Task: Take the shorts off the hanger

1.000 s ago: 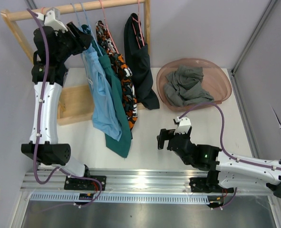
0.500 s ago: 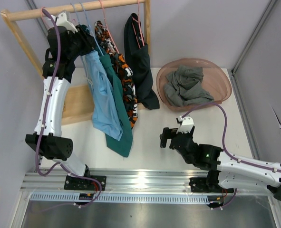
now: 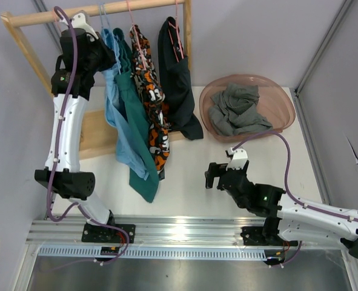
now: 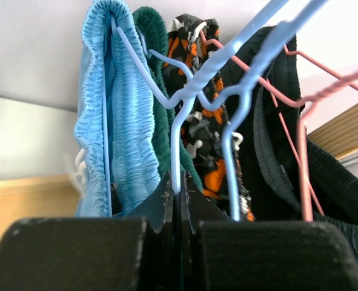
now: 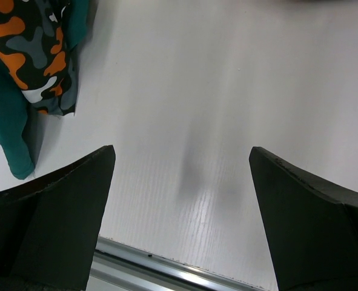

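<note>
The right gripper grabs the light blue shorts by the hanging legs next, keeping off the wire, to pull them off the hanger.
Four shorts hang from a wooden rail [image 3: 106, 9]: light blue [image 3: 119, 130], dark teal [image 3: 139, 170], orange-black-white patterned [image 3: 154, 109] and black [image 3: 179, 79]. Grey shorts [image 3: 236, 109] lie in the pink basin [image 3: 285, 103]. My left gripper [image 3: 103, 51] is up at the rail, left of the light blue shorts [image 4: 115, 115], and is shut [image 4: 180, 189] on the wire of a blue hanger [image 4: 177, 139]. A second blue hanger wire [image 4: 230, 163] and a pink hanger [image 4: 303, 157] pass beside it. My right gripper [image 3: 212, 174] hovers low over the table, open [image 5: 182, 154] and holding nothing.
The rack's wooden base [image 3: 97, 130] lies on the table under the left arm. The hems of the teal shorts [image 5: 12, 121] and the patterned shorts [image 5: 42, 54] show at the right wrist view's left edge. A metal rail [image 3: 179, 230] runs along the near table edge.
My left gripper has moved right to the hangers and shut on the blue hanger wire. The hanging shorts have swung and bunched together. The right arm has barely moved.
</note>
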### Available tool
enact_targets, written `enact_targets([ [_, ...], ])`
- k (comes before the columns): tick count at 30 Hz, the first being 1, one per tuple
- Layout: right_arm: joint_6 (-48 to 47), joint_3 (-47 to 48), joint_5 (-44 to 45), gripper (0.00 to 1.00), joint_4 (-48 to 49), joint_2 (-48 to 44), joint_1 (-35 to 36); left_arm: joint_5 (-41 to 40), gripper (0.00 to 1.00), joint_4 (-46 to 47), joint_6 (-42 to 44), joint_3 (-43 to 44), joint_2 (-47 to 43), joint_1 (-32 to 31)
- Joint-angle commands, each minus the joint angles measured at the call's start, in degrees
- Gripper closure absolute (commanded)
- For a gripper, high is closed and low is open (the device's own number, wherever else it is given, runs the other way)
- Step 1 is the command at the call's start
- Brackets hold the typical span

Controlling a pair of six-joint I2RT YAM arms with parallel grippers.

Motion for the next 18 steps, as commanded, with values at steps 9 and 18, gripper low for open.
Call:
enact_targets([
  [9, -18.11, 20.45, -7.48, 0.0, 10.43, 8.96, 4.85, -3.46, 1.0, -5.62, 2.77, 14.62, -8.24, -0.32],
  [18, -30.06, 54.9, -6.43, 0.01, 11.05, 35.23, 15.23, -1.52, 1.0, -0.26, 0.49, -4.8, -20.62, -0.41],
])
